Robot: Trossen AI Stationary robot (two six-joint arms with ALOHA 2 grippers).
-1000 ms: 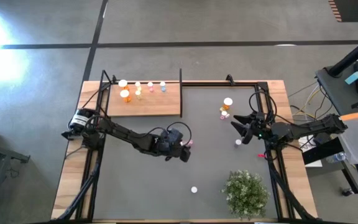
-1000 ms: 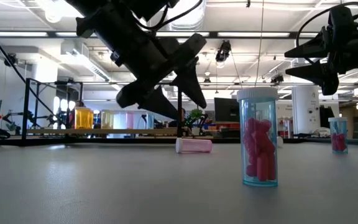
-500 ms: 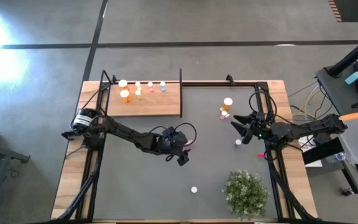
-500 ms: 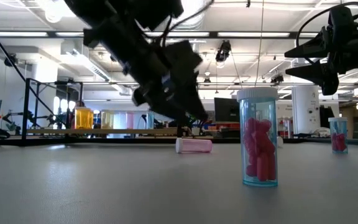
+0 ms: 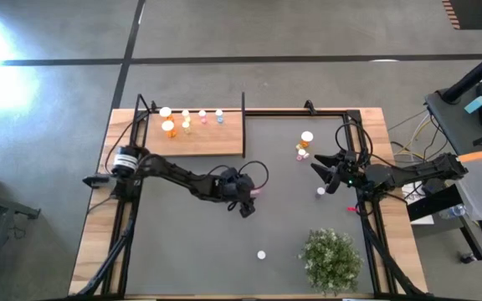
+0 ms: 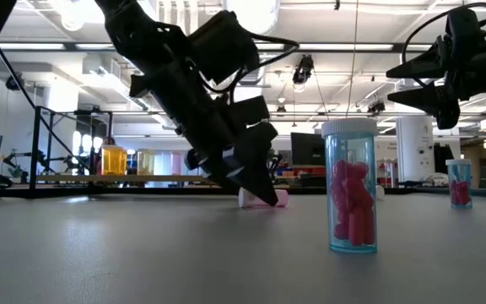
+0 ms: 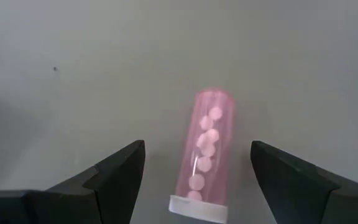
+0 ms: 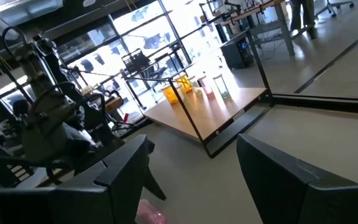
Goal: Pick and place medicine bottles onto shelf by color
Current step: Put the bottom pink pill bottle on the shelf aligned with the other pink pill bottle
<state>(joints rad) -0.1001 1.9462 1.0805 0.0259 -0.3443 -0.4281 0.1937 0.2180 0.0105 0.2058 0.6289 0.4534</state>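
Observation:
My left gripper should close on the bottle now, because its fingers are beside the pink bottle (image 5: 256,192) (image 7: 205,149), low over the mat.
A pink medicine bottle (image 7: 205,149) lies on its side on the dark mat near the table's middle (image 5: 258,191), its white cap toward my left wrist. My left gripper (image 7: 197,149) is open and slants down over it (image 6: 260,190), one finger on either side of the bottle with a gap on both sides. The shelf (image 5: 216,144) at the far left carries orange, yellow, pink and blue bottles standing upright. My right gripper (image 5: 329,173) waits open at the right, above the mat.
An orange bottle and a pink bottle (image 5: 305,142) stand at the far right. A clear-blue bottle of pink pills (image 6: 350,186) stands near the front edge (image 5: 261,254), another (image 5: 320,191) by my right gripper. A green plant (image 5: 331,257) fills the near right corner.
My left gripper has come down toward the pink bottle and rolled about its own axis, so that its fingers now stand on either side of the bottle close to the mat. The bottle has not moved.

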